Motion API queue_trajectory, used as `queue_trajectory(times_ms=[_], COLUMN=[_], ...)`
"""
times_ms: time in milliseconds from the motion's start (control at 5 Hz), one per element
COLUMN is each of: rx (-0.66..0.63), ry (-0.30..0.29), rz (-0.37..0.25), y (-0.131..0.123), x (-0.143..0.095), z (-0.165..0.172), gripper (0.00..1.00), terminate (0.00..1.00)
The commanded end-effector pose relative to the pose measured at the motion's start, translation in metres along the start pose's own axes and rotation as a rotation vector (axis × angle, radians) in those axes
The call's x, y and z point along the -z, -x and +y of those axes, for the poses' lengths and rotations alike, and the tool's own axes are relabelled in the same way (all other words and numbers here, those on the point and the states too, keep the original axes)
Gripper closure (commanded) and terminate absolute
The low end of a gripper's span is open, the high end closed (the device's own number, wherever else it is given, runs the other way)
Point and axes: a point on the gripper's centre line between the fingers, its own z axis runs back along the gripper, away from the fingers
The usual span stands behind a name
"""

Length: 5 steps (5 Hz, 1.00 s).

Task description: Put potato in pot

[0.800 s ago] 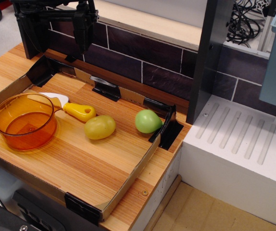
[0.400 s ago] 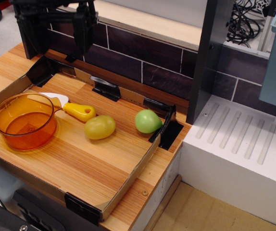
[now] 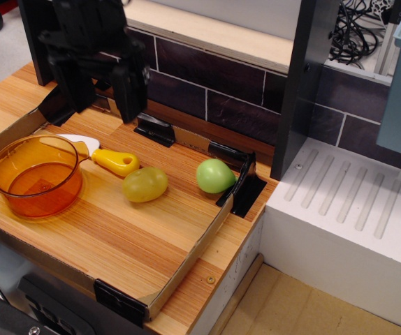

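Note:
The yellowish-green potato is meant for the orange pot (image 3: 38, 178), so the robot's gripper should grab it by its rounded middle (image 3: 145, 185) next.
The yellowish-green oval potato (image 3: 144, 184) lies on the wooden tray floor near its middle. The amber-orange transparent pot (image 3: 34, 175) stands at the tray's left end, empty, its small handle toward the right. My black gripper (image 3: 104, 98) hangs above the tray's back left part, behind and left of the potato. Its two fingers (image 3: 130, 89) point down and stand apart, open and empty.
A yellow-handled white toy knife (image 3: 106, 157) lies between pot and potato. A brighter green pear-like fruit (image 3: 215, 175) sits at the tray's right wall. The cardboard-rimmed tray (image 3: 186, 262) has black corner brackets. A dark tiled wall (image 3: 214, 84) runs behind; a white drainboard (image 3: 347, 209) lies right.
My gripper has come down from the top edge toward the tray and moved slightly right. Potato, pot, knife and green fruit have not moved.

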Motion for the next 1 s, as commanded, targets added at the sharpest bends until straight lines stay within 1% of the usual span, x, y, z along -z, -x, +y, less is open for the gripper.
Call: queue_trajectory(times_ms=[0, 200, 400, 600, 800], rx=[0.248, 0.25, 0.236, 0.23, 0.226], ry=[-0.031, -0.04, -0.021, -0.046, -0.057], rz=[-0.017, -0.022, -0.009, -0.014, -0.027], y=[0.004, 0.007, 0.007, 0.004, 0.001], x=[0.026, 0.045, 0.054, 0.068, 0.071], z=[-0.017, -0.021, -0.021, -0.02, -0.017], gripper=[0.0, 0.0, 0.0, 0.0, 0.0], terminate=[0.0, 0.0, 0.0, 0.0, 0.0])
